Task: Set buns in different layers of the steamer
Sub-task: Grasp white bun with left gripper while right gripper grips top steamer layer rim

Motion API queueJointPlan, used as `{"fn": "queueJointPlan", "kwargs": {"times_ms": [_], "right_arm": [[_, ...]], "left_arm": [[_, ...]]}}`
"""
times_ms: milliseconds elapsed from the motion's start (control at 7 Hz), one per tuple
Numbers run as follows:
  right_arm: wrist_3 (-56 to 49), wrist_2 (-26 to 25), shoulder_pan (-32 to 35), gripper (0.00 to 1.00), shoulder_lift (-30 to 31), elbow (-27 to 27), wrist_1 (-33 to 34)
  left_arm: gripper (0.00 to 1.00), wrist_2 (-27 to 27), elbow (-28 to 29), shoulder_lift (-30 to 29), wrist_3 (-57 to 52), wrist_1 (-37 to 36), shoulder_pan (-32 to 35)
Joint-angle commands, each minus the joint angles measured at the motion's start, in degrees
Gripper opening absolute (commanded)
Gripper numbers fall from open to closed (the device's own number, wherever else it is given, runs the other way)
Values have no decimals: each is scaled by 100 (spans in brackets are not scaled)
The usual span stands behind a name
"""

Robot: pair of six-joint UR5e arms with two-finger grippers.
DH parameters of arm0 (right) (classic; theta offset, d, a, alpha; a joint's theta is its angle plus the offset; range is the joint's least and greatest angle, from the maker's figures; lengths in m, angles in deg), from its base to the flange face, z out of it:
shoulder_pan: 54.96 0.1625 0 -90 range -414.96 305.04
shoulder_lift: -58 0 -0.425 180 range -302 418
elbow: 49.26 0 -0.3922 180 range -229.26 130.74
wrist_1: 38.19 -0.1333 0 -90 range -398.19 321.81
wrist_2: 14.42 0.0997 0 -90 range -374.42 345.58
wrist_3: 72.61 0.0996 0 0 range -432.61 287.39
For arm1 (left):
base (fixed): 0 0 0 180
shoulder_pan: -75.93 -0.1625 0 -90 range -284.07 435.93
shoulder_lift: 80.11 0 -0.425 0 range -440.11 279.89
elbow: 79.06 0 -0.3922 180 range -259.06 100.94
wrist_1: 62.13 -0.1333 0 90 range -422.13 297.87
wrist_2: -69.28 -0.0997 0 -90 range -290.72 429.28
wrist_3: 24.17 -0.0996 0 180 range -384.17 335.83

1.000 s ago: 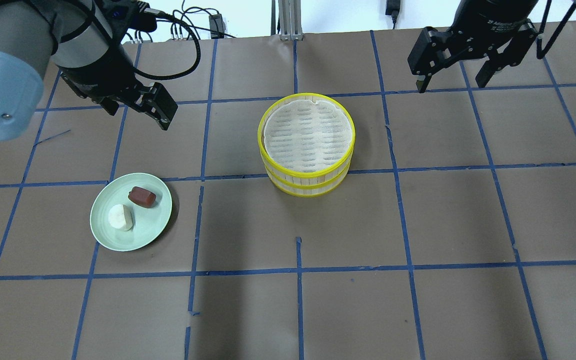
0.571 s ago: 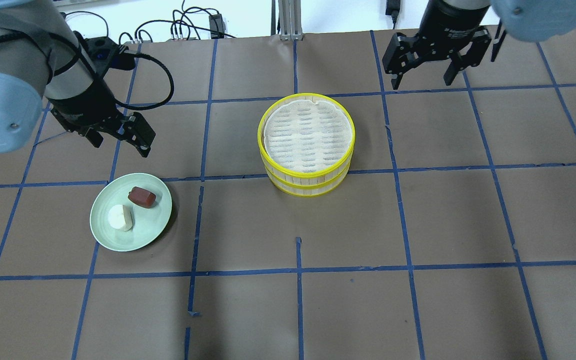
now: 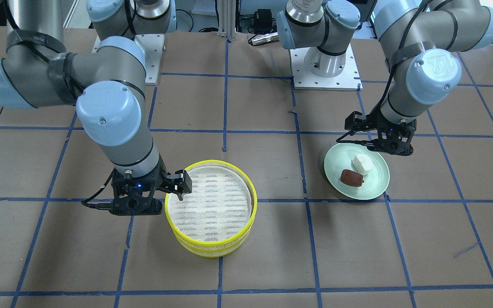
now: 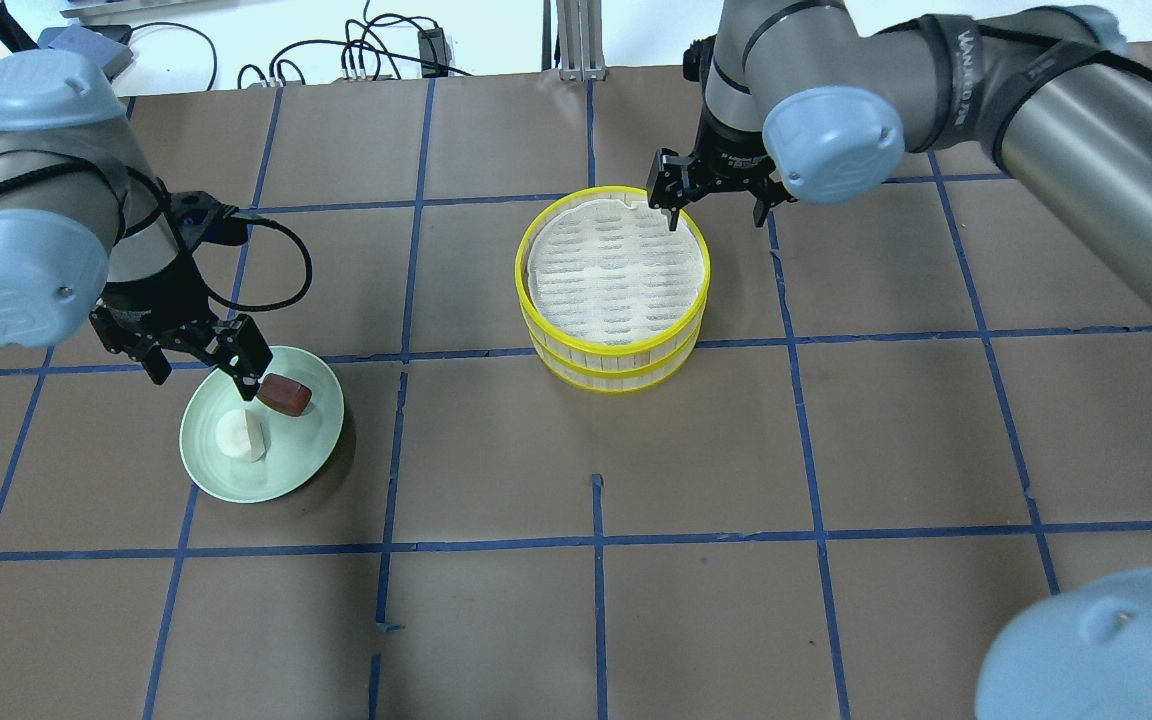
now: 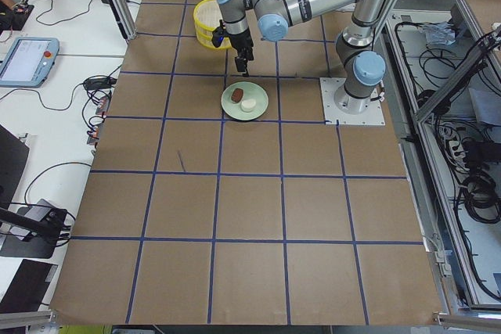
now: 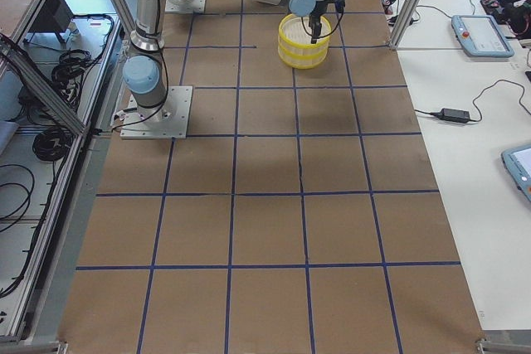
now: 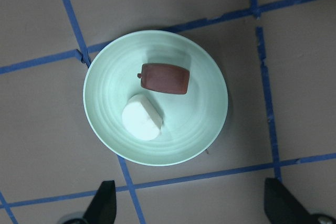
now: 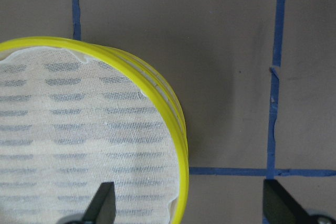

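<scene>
The top steamer tray needs to come up to open another layer for the buns, so I should grab it next with my right gripper by its yellow rim [image 3: 168, 203] [image 8: 181, 182].
The steamer [image 4: 616, 366] stands as two stacked yellow-rimmed trays at mid-table, its top floor bare. It also shows in the front view [image 3: 212, 249] and the right wrist view [image 8: 176, 114]. The reddish-brown bun [image 4: 284, 393] and the white bun [image 4: 241, 435] lie on a pale green plate [image 4: 288, 452]. My left gripper [image 4: 204, 375] is open and empty, over the plate's far left edge, one finger beside the reddish-brown bun. The left wrist view shows both buns [image 7: 164, 78] [image 7: 143, 117] ahead of the open jaws. My right gripper [image 4: 716, 212] is open and empty, straddling the steamer's far right rim.
Brown paper with a blue tape grid covers the table [image 4: 836, 450]. Cables and a metal post [image 4: 576, 40] lie at the far edge. The arm bases stand on the robot's side [image 3: 325, 64].
My left gripper has come down toward the plate from the far left. My right gripper has moved left and down to the steamer's rim. Both stay open.
</scene>
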Motion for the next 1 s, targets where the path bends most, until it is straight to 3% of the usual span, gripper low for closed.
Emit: {"fn": "queueJointPlan", "kwargs": {"times_ms": [0,429,714,857], "right_arm": [[122,-140,23,45,-181,264,368],[315,-124,40,8,-129,467,484],[254,-185,75,6,-15,484,336],[150,-185,110,5,395,450,-353]], "left_arm": [[100,-40,-209,-561,0,-525,-231],[97,-40,-287,-1239,-8,-1186,-240],[98,-66,-384,-1312,-8,-1259,-240],[99,-83,-498,-1312,-8,-1250,-284]]}}
